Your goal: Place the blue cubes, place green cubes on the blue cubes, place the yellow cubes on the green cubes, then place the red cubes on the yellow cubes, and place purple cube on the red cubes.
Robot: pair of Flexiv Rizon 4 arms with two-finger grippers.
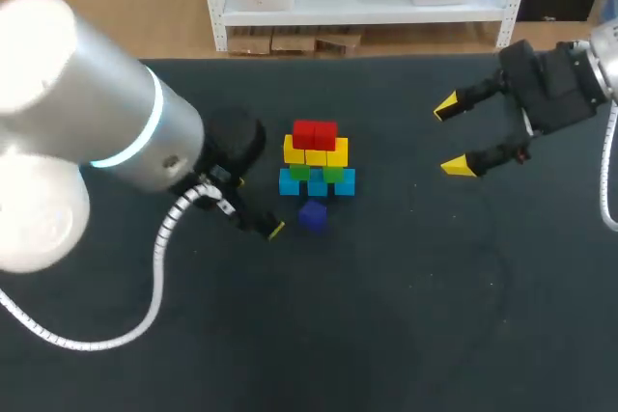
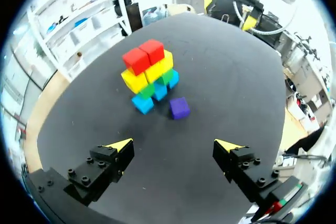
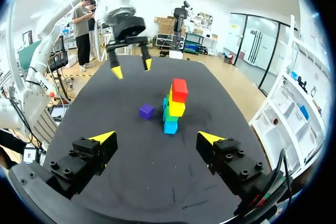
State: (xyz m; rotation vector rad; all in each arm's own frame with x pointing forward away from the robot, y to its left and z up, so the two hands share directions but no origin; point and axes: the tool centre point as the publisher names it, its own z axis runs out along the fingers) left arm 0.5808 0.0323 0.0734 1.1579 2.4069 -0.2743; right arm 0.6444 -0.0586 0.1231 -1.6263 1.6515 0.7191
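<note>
The left gripper grips the purple cube's two opposite sides next, to crown the red cubes with the purple cube (image 1: 312,216).
A cube pyramid stands mid-table: blue cubes (image 1: 318,183) at the base, green cubes (image 1: 333,174) on them, yellow cubes (image 1: 315,151) above, red cubes (image 1: 314,132) on top. A single purple cube (image 1: 312,216) lies on the cloth just in front of the blue row. My left gripper (image 1: 257,206) hovers open just left of the purple cube; in its wrist view the purple cube (image 2: 179,108) lies ahead of the left gripper (image 2: 175,146). My right gripper (image 1: 452,137) hangs open, well to the right of the stack. Its wrist view shows the stack (image 3: 177,107) and the purple cube (image 3: 146,111) ahead of it.
The table (image 1: 435,315) is covered in dark cloth, with no other loose objects on it. My left arm's white cable (image 1: 159,267) loops over the front left. The left gripper (image 3: 132,68) faces the right one across the stack.
</note>
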